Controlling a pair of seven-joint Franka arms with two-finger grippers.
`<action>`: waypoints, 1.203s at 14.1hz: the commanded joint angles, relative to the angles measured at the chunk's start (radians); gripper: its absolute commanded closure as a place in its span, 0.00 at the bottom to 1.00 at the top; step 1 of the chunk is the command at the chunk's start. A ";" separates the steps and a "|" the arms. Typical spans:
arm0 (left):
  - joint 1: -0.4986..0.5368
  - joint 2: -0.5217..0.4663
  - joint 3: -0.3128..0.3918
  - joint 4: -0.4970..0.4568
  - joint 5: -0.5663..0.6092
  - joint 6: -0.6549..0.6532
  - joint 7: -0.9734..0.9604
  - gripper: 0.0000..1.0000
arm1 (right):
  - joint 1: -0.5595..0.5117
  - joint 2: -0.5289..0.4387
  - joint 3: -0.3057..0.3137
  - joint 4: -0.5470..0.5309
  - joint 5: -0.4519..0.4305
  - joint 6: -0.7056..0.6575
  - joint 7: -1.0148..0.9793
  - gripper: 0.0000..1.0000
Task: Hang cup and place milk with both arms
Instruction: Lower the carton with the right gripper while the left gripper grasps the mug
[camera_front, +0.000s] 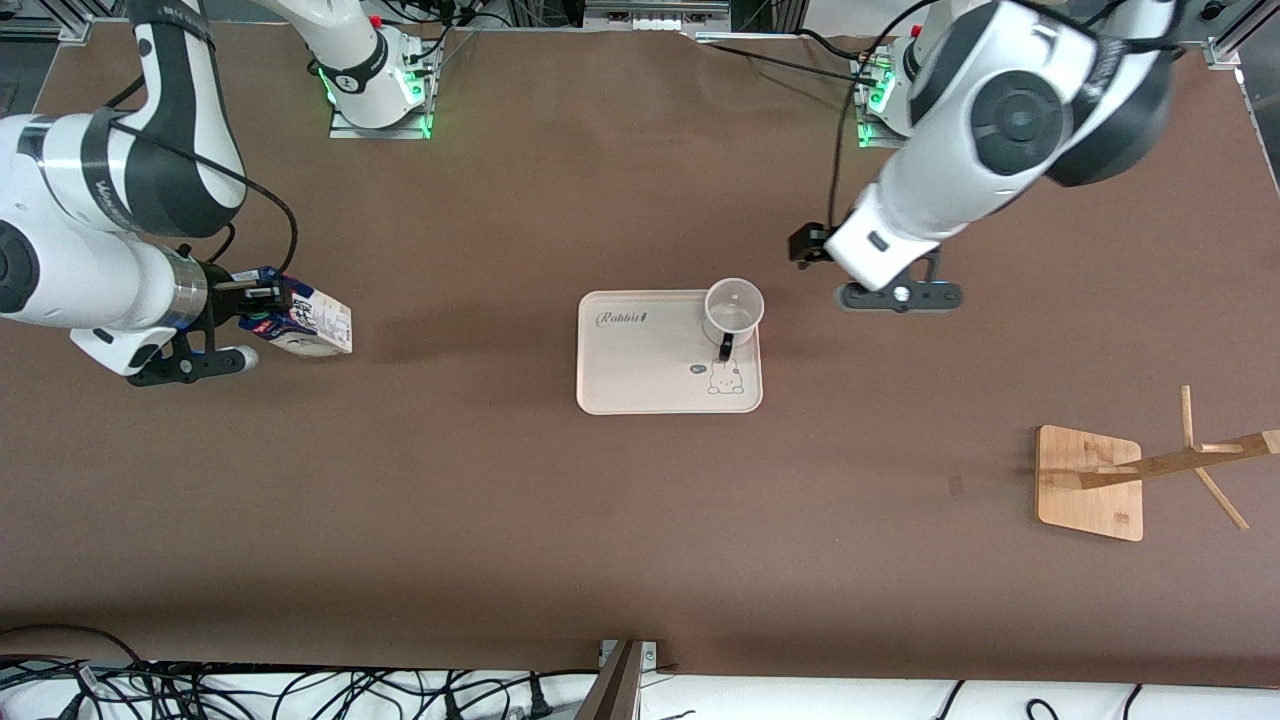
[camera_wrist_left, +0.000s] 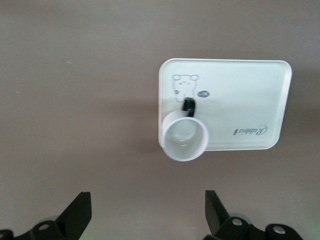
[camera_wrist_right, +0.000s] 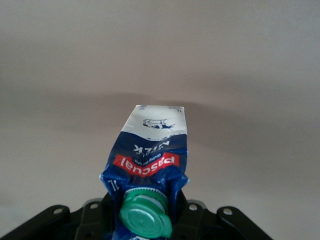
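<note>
The white cup's black handle (camera_front: 726, 347) has to stay free to hook over a rack peg, so the left gripper should next grip the cup by its rim about a quarter turn away from the handle.
The white cup (camera_front: 733, 310) stands upright on a corner of the pale tray (camera_front: 650, 370), its black handle pointing toward the front camera. My left gripper (camera_front: 893, 290) hovers over bare table beside the tray, toward the left arm's end. In the left wrist view it (camera_wrist_left: 147, 212) is open and empty, with the cup (camera_wrist_left: 184, 139) and tray (camera_wrist_left: 245, 95) ahead of it. My right gripper (camera_front: 262, 300) is shut on the top of the blue and white milk carton (camera_front: 312, 322), held upright at the right arm's end. The right wrist view shows the carton (camera_wrist_right: 150, 150) and its green cap (camera_wrist_right: 146, 216).
A wooden cup rack (camera_front: 1090, 482) with slanted pegs (camera_front: 1190, 455) stands at the left arm's end, nearer the front camera than the tray. Cables lie along the table's front edge (camera_front: 300, 690). Brown tabletop lies between tray and rack.
</note>
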 joint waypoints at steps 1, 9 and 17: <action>-0.031 0.086 -0.034 -0.019 -0.003 0.108 -0.078 0.00 | -0.019 -0.059 0.020 -0.121 -0.021 0.097 -0.018 0.57; -0.149 0.309 -0.036 -0.073 -0.003 0.400 -0.112 0.00 | -0.031 -0.013 0.023 -0.193 -0.018 0.273 -0.032 0.56; -0.159 0.361 -0.036 -0.100 -0.002 0.417 -0.095 0.75 | -0.046 0.010 0.023 -0.201 -0.011 0.289 -0.037 0.00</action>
